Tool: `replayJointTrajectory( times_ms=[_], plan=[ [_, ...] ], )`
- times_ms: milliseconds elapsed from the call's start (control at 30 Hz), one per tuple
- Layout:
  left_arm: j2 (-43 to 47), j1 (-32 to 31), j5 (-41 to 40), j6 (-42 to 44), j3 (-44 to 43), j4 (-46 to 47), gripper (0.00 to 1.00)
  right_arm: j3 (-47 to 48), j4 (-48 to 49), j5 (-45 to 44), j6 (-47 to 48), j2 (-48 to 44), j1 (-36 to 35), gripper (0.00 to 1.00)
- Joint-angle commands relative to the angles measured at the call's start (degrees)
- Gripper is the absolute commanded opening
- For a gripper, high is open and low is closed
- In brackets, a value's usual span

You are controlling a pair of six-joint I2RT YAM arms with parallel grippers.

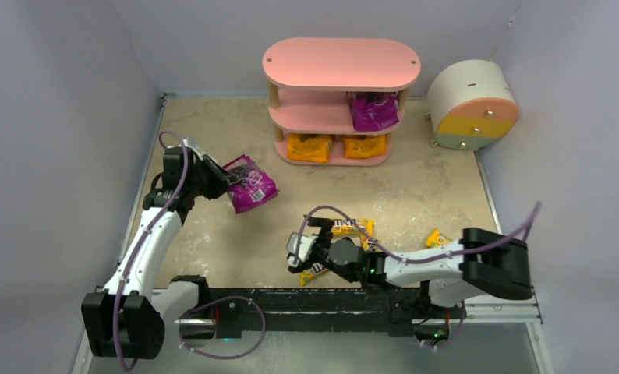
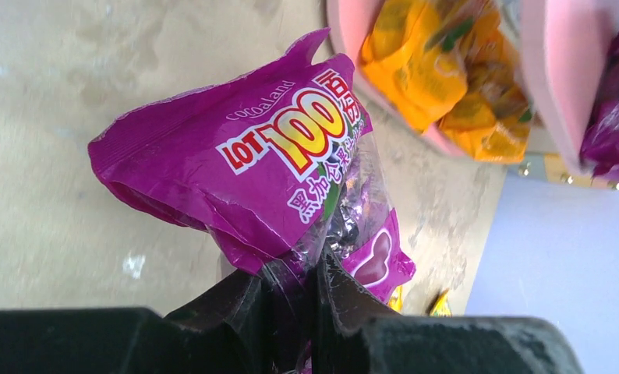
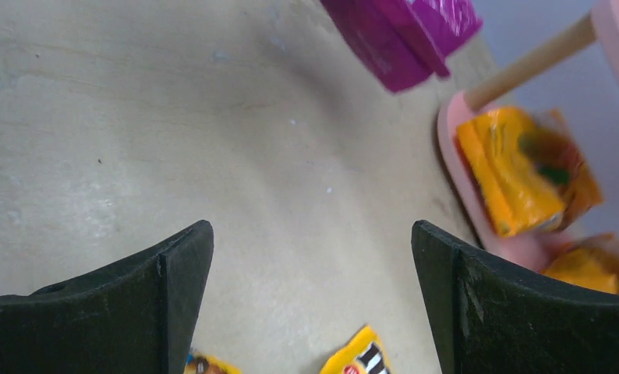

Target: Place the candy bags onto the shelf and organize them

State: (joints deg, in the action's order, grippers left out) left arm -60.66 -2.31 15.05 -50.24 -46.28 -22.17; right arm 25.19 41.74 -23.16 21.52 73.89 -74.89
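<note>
My right gripper grabs the magenta-purple candy bag by its edge near the barcode (image 1: 259,202) next. The bag's body stays free to enter the shelf (image 1: 341,64).
My left gripper (image 1: 227,181) is shut on the edge of a large magenta-purple candy bag (image 1: 252,185), which sticks out past the fingers (image 2: 345,296) in the left wrist view, bag (image 2: 252,156). The pink shelf (image 1: 341,64) stands at the back, with another purple bag (image 1: 373,111) on its middle board and two orange bags (image 1: 309,147) (image 1: 364,146) on the bottom one. My right gripper (image 1: 302,249) is open and empty, low over the table near yellow M&M's packets (image 1: 353,227) (image 1: 313,273); another packet (image 1: 437,238) lies to the right. Between its fingers (image 3: 313,234) only table shows, with a packet (image 3: 361,354) below.
A round cream drawer unit (image 1: 472,105) with yellow and pink fronts stands right of the shelf. Grey walls close in the table on the left, back and right. The arms' black rail (image 1: 322,304) runs along the near edge.
</note>
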Motion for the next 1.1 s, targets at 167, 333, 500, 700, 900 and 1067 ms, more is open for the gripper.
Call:
replayJointTrajectory(
  times_ms=[167,333,500,700,900,1067],
  plan=[
    [5.8,0.0,11.8,-0.1,1.4,-5.6,0.00,4.1,40.4,-0.8,33.8,17.5,-4.6,0.98],
    [5.6,0.0,13.8,1.1,1.3,-6.3,0.00,8.1,37.6,4.8,34.9,21.2,-5.0,0.98],
    [5.8,-0.3,15.1,2.4,0.8,-7.2,0.00,12.1,32.4,7.4,35.8,23.0,-4.9,0.98],
    [7.0,-1.1,15.9,3.3,0.3,-8.0,0.00,15.6,24.1,11.3,32.9,23.4,-2.8,0.98],
    [7.0,-2.9,16.2,3.8,0.0,-8.8,0.00,18.9,21.2,10.0,33.3,24.1,-0.8,0.88],
    [6.4,-4.5,16.2,3.7,-0.8,-8.3,0.00,19.3,22.4,8.9,32.1,24.1,0.2,0.53]
  ],
)
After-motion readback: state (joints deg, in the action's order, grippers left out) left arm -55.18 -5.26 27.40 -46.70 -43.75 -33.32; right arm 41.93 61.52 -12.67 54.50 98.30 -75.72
